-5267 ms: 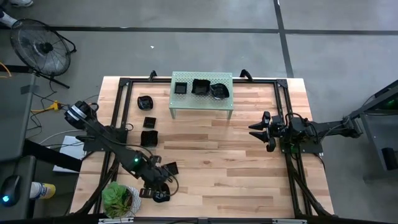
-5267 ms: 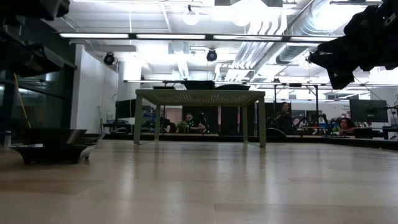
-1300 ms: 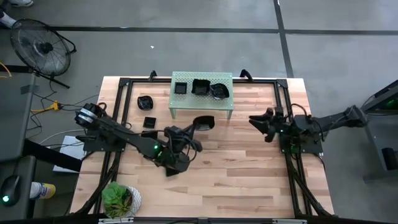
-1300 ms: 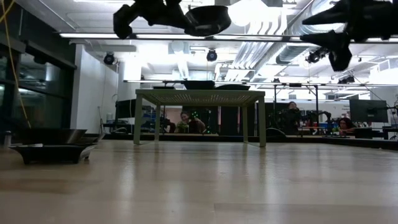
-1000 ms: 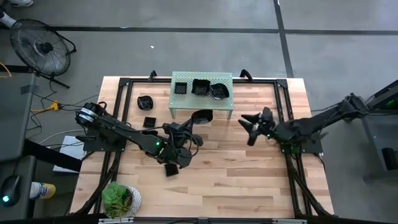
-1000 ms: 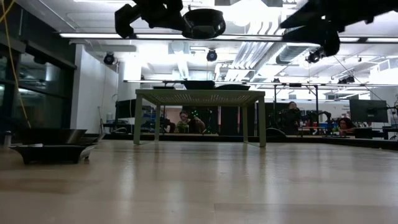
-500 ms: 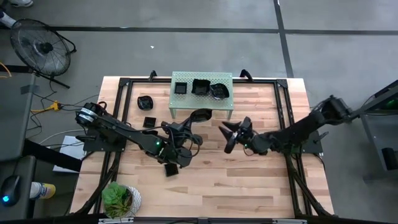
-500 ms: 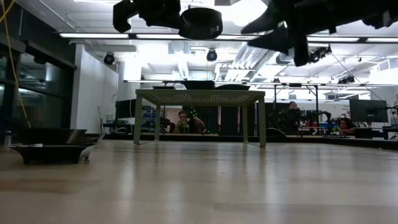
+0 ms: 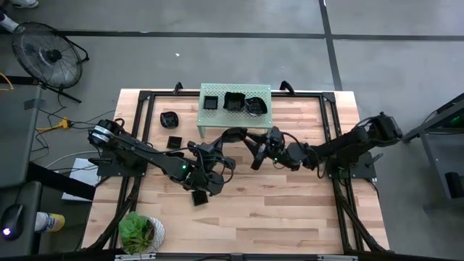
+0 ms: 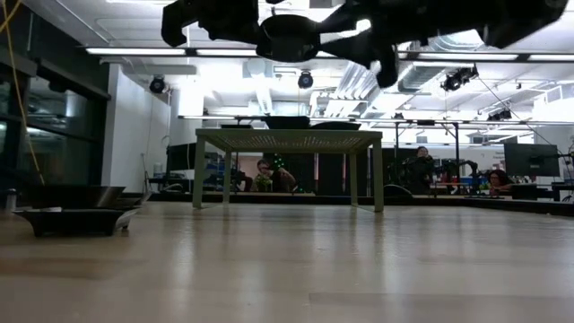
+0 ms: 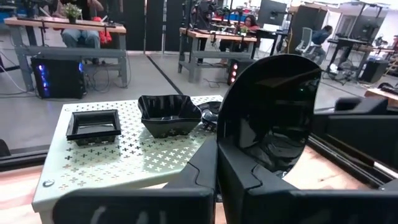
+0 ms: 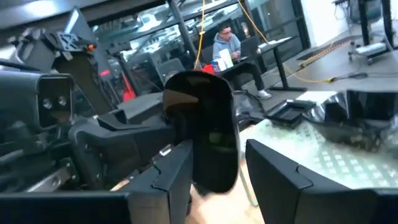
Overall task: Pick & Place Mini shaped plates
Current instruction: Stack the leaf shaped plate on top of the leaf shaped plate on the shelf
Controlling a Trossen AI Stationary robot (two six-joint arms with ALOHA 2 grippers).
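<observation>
My right gripper will next grab the plate by its rim (image 12: 230, 143). That way it will take over the leaf-shaped plate for the shelf (image 12: 311, 152).
A leaf-shaped black mini plate (image 9: 235, 135) hangs in the air just in front of the pale green shelf (image 9: 217, 117), with my left gripper (image 11: 216, 146) shut on it. My right gripper (image 12: 214, 165) has reached in from the right and is open. Its fingers (image 12: 273, 168) stand on either side of the same plate (image 12: 208, 137). Three more plates (image 9: 234, 101) rest on the shelf top. Others lie flat on the table at the left (image 9: 169, 118). My left gripper pinches the leaf-shaped plate's rim (image 11: 225, 146) between its two fingers, at the edge nearest the left arm. The fingers come in about level from the table's left. The plate (image 10: 289, 40) is lifted clear, high above the table. My right gripper: I cannot tell whether a finger touches the plate.
Dark plates (image 10: 76, 211) sit apart on the table at the left, and one more plate (image 9: 199, 197) lies near the left arm. A potted plant (image 9: 138, 232) stands at the near left corner. The two arms are close together in front of the shelf.
My right gripper has swept from the table's right side toward the left, up to the plate that my left gripper holds, and its open fingers now straddle it. My left gripper has held the plate nearly still in front of the shelf.
</observation>
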